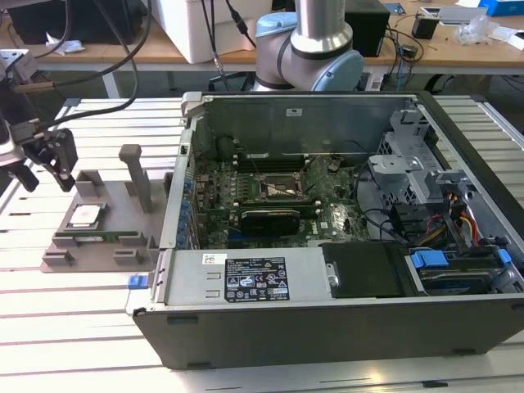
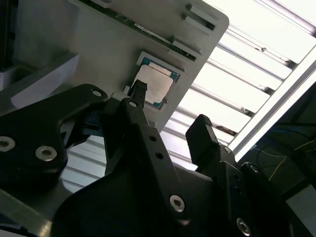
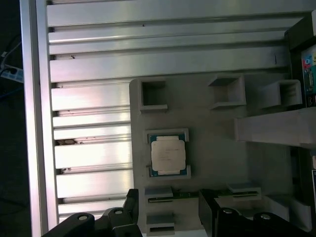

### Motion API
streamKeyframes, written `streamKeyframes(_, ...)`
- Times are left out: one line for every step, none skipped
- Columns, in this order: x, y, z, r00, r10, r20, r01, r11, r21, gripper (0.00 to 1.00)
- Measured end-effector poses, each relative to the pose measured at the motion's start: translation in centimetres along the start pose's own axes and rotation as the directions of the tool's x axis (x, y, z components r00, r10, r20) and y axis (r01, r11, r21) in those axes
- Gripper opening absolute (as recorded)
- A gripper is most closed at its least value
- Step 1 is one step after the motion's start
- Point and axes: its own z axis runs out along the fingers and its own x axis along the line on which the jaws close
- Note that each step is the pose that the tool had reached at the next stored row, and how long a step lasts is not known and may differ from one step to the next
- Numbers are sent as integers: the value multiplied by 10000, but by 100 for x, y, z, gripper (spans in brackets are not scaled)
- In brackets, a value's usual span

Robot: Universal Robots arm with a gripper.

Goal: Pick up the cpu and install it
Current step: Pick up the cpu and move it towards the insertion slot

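I next need to grip the cpu with my gripper by its open side edges between the brackets, as the tray's raised brackets hug two ends of the cpu (image 1: 85,216).
The cpu (image 1: 85,216) is a small square chip with a shiny silver top, lying flat in a recess of the grey-brown tray (image 1: 115,205) at the exterior view's left. Both wrist views show it in its pocket: cpu (image 2: 153,85), cpu (image 3: 168,154). My gripper (image 1: 42,166) hangs above and just left of the tray, open, with nothing between its black fingers. In the wrist views the gripper (image 2: 170,106) (image 3: 169,197) stands apart from the chip, not touching it. The open computer case (image 1: 327,327) lies to the right, with the motherboard's socket (image 1: 282,190) exposed.
The tray has upright posts (image 1: 137,176) next to the chip and a green memory stick (image 1: 94,239) along its front edge. The case wall (image 1: 182,180) rises right beside the tray. Cables and a drive cage (image 1: 417,164) fill the case's right half. A slatted metal table (image 1: 65,327) lies underneath.
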Motion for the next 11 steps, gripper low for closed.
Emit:
streamKeyframes(-1, 0, 8, 10000, 0, 0, 0, 10000, 0, 60)
streamKeyframes(-2, -1, 17, 10000, 0, 0, 0, 10000, 0, 60)
streamKeyframes(-3, -1, 25, 10000, 0, 0, 0, 10000, 0, 60)
streamKeyframes(-4, -1, 31, 10000, 0, -1, 0, 10000, 1, 60)
streamKeyframes(-7, -1, 38, 10000, 0, -1, 0, 10000, 0, 60)
streamKeyframes(-10, 0, 44, 10000, 0, 0, 0, 10000, 0, 60)
streamKeyframes(-13, 2, 50, 10000, 0, 1, 0, 10000, -1, 60)
streamKeyframes(-17, 5, 54, 10000, 0, 0, 0, 10000, 0, 60)
streamKeyframes(-23, 12, 62, 10000, -1, 0, 1, 10000, 3, 60)
streamKeyframes(-32, 28, 80, 10000, -1, 2, 1, 10000, 16, 60)
streamKeyframes(-37, 39, 95, 10000, -1, 3, 1, 10000, 28, 60)
